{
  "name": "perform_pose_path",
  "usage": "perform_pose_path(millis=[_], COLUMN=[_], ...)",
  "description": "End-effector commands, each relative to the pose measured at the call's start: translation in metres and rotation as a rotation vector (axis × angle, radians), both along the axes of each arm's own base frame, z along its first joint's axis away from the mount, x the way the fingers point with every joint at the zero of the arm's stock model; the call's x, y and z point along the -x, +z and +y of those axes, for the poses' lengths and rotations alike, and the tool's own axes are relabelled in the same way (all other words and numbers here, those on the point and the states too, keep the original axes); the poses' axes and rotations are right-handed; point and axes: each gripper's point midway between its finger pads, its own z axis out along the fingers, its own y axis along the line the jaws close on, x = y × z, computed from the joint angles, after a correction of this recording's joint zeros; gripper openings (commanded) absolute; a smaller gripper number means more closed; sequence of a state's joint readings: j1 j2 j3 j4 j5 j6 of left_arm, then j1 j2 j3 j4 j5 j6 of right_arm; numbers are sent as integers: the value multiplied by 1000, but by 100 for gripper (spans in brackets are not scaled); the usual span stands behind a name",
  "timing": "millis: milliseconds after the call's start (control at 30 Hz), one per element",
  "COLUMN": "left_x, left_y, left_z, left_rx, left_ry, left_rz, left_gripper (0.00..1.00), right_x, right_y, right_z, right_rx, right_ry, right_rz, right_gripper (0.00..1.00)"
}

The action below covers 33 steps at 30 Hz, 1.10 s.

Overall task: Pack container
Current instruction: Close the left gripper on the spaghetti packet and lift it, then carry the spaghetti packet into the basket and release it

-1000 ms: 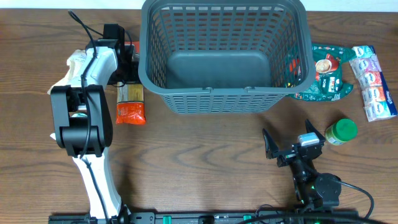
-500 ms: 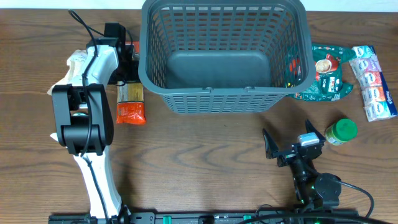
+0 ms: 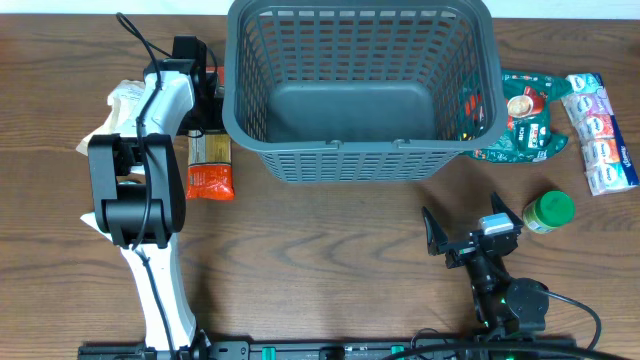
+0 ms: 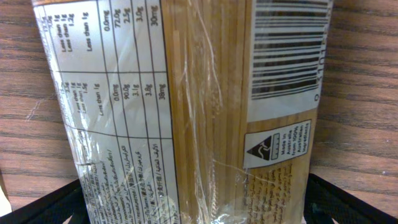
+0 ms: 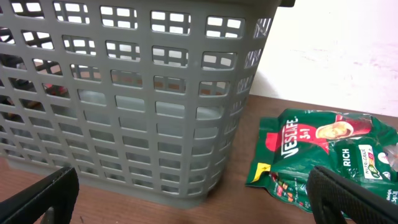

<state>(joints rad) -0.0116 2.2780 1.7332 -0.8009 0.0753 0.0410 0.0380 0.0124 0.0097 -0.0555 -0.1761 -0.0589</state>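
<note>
The left gripper grips the spaghetti pack across its narrow width, between its ends, next, to lay it flat inside the container.
The container, a large dark grey lattice basket with nothing inside, stands at the back centre and fills the left of the right wrist view. A long clear pack of spaghetti with an orange end lies on the table just left of it. My left gripper is over the pack's middle. In the left wrist view its open fingers straddle the pack, one on each side. My right gripper is open and holds nothing, raised above the table right of centre, facing the container.
A green Nescafe bag lies against the container's right wall and shows in the right wrist view. A strip of tissue packs lies at the far right. A green-lidded jar stands right of my right gripper. A cream bag lies beside the left arm.
My left arm has shifted very slightly toward the back over the spaghetti pack. The right arm and the other things have not moved.
</note>
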Motion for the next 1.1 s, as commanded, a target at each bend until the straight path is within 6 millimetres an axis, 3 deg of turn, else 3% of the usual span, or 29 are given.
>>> perform_pose_path(millis=[0,100,133,167,233,533,733,900,1067], left_x=[47,50,51,53,55,58,53,40,29], left_y=[-63,-63,-63,-63,-62,-59,-33,19,104], left_z=[-7,-7,-7,-7,-7,-6,6,26,48], left_rx=[49,49,49,48,48,48,-1,-69,-113], left_ry=[20,21,20,21,21,11,21,45,94], left_rz=[213,225,230,236,244,258,221,114,-90], left_gripper=[99,99,84,51,6,6,6,6,6], right_x=[0,0,0,0,0,0,0,0,0], right_y=[-1,-1,-1,-1,-1,-1,-1,-1,-1], right_z=[2,2,2,2,2,2,2,2,2], right_rx=[-9,-9,-9,-9,-9,-9,-9,-9,-9], right_ry=[8,8,8,8,8,8,8,8,8], right_rz=[1,1,1,1,1,2,2,1,2], right_gripper=[99,99,99,99,99,99,99,99,99])
